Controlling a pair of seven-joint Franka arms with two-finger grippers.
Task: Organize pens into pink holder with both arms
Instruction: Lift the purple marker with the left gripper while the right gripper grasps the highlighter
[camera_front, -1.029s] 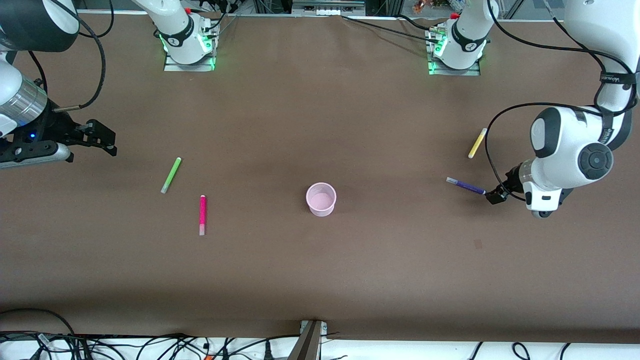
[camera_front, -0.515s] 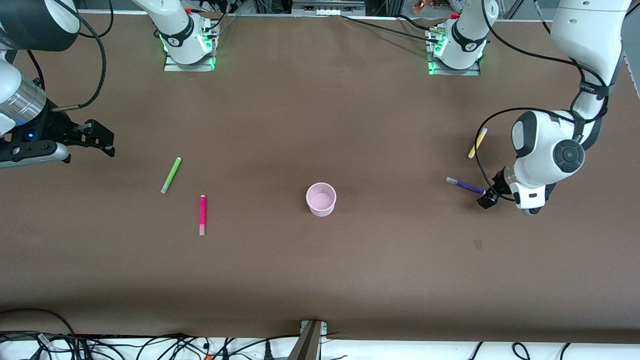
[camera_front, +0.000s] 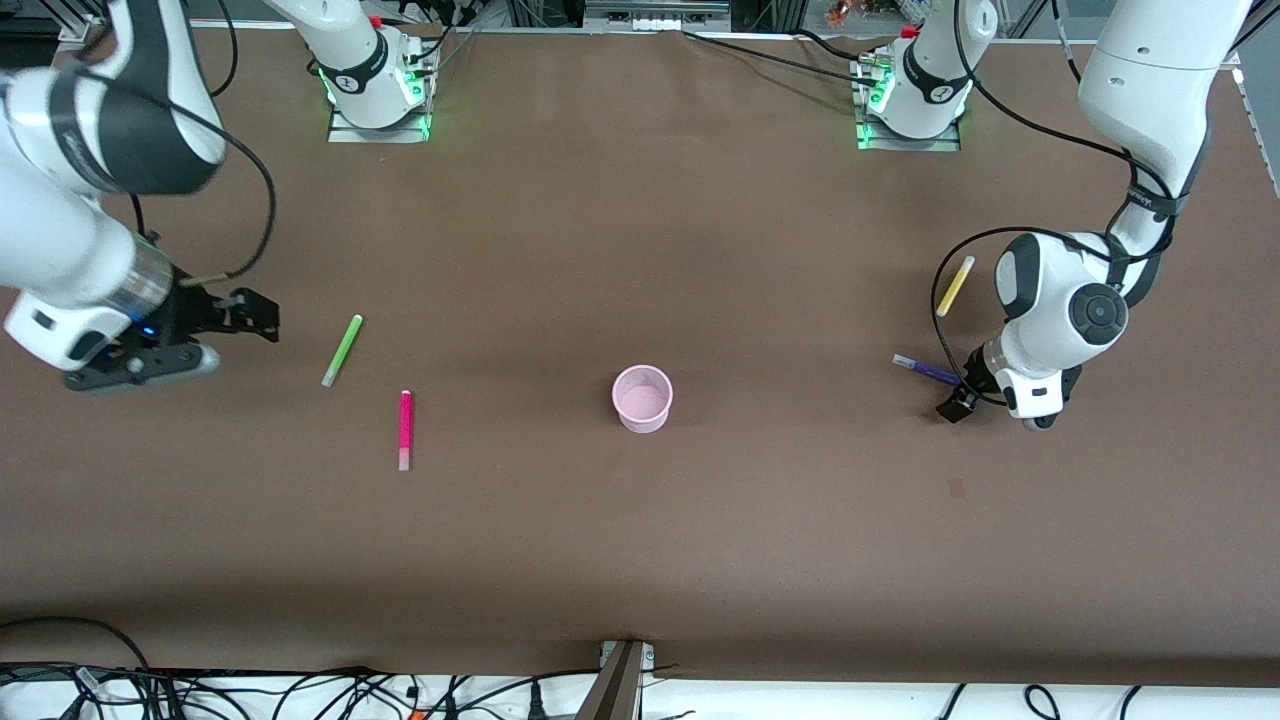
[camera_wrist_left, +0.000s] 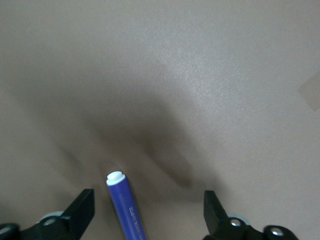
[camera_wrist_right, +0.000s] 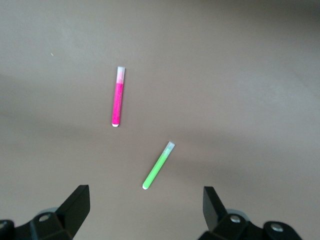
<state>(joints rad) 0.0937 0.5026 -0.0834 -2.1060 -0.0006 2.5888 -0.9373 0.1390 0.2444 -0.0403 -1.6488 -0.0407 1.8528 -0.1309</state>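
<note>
The body of the purple pen (camera_front: 925, 370) (camera_wrist_left: 125, 205) is right beside my left fingers, which are low, so my left gripper should close and would hold the pen.
The pink holder (camera_front: 641, 398) stands upright mid-table. The dark purple pen (camera_front: 925, 370) lies toward the left arm's end. My left gripper (camera_front: 952, 403) is low over one end of it and open. In the left wrist view (camera_wrist_left: 148, 202) the purple pen (camera_wrist_left: 125, 205) lies between the fingers, untouched. The yellow pen (camera_front: 954, 286) lies farther from the camera. The green pen (camera_front: 342, 350) and magenta pen (camera_front: 405, 429) lie toward the right arm's end. My right gripper (camera_front: 262, 318) is open high above the table. The right wrist view (camera_wrist_right: 145, 196) shows the green pen (camera_wrist_right: 158, 165) and magenta pen (camera_wrist_right: 118, 97).
The table (camera_front: 640, 560) is covered in brown paper. A small tape patch (camera_front: 956, 488) lies nearer the camera than the purple pen. The arm bases (camera_front: 378, 95) stand along the table's top edge. Cables (camera_front: 300, 690) run along the edge nearest the camera.
My right arm has lowered its gripper. My left gripper has come down over the purple pen's end.
</note>
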